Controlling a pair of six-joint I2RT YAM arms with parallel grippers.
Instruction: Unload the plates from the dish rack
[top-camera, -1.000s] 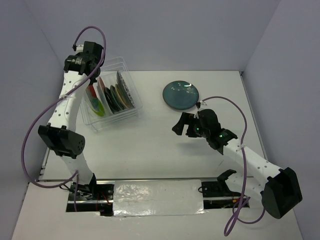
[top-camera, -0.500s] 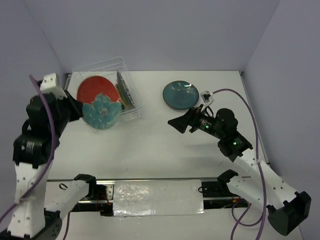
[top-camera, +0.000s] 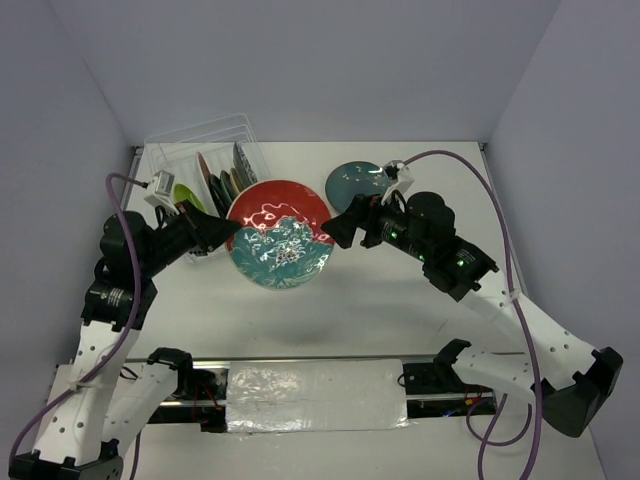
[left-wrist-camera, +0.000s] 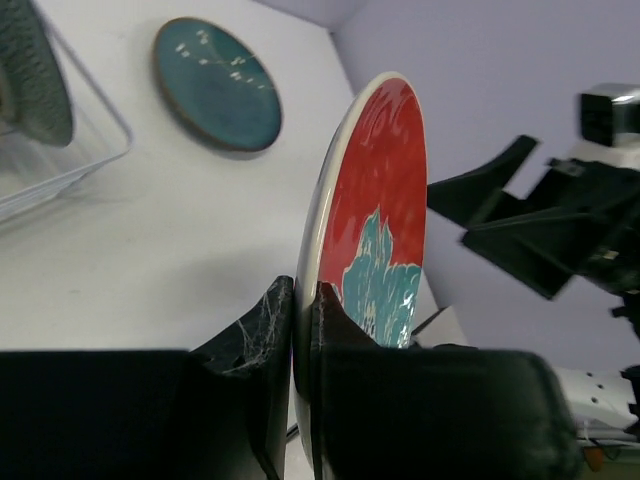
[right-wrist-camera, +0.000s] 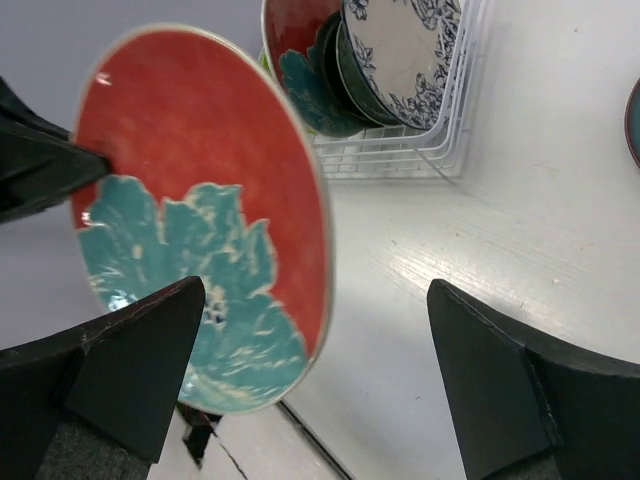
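Note:
My right gripper's fingers barely reach the red plate's free rim, so closing now would likely miss the plate. The move toward the plate's rim comes next.
My left gripper is shut on the rim of a red plate with a teal flower and holds it in the air over the middle of the table. In the left wrist view the plate stands edge-on between its fingers. My right gripper is open at the plate's right edge. In the right wrist view the plate's right rim lies between its spread fingers, not touching them. The clear dish rack at the back left holds several upright plates.
A dark teal plate lies flat on the table at the back, just behind my right gripper; it also shows in the left wrist view. The rack holds a white plate with a blue rim. Walls stand close behind and at both sides.
My left gripper has lifted the red plate out of the rack and carried it right to mid-table. My right gripper has moved left and up to the plate's edge.

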